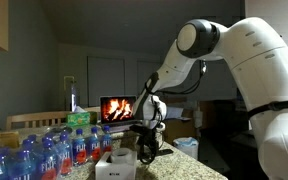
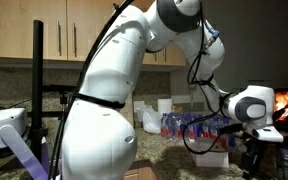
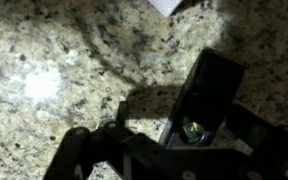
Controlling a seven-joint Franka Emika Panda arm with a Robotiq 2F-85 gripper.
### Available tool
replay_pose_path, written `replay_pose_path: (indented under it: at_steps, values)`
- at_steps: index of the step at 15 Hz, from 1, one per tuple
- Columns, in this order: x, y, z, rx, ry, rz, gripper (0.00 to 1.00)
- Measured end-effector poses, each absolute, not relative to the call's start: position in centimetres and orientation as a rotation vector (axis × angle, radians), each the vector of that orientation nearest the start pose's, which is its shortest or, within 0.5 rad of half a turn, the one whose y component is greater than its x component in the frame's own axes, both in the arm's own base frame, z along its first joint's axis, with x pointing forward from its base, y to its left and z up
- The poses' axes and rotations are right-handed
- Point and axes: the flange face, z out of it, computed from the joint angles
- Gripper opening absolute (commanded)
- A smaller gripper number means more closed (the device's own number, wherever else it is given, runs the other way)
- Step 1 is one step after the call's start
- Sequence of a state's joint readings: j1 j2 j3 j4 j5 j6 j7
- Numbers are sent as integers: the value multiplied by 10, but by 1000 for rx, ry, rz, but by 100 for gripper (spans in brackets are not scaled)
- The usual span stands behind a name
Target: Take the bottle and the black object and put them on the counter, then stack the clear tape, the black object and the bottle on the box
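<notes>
The robot's gripper will next grab the black object across its opposite long sides, so its bottom and top stay free to stack it on the box (image 1: 112, 166).
In the wrist view the slim black object lies on the speckled granite counter (image 3: 54, 60). It lies between the two dark fingers of my gripper (image 3: 179, 150), which is open and apart from it on both sides. A corner of the white box (image 3: 174, 5) shows at the top edge. In both exterior views the gripper (image 1: 147, 140) (image 2: 251, 155) hangs low over the counter beside the white box (image 1: 112, 166) (image 2: 212, 158). The roll of clear tape sits on top of the white box.
Several clear water bottles with blue and red labels (image 1: 44, 150) (image 2: 184, 125) crowd the counter behind the box. A green box (image 1: 79, 118) stands behind them. A lit fireplace screen (image 1: 119, 108) glows in the background. Wooden cabinets (image 2: 54, 30) hang above.
</notes>
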State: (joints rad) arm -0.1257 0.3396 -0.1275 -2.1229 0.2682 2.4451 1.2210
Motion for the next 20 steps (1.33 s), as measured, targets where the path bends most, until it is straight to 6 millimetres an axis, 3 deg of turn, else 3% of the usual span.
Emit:
replay_pose_path:
  at_steps: [8,20]
  values:
    - [566,-137,267,-2022,2214,24,100]
    - [561,-151,253,-1975,2241,110,100]
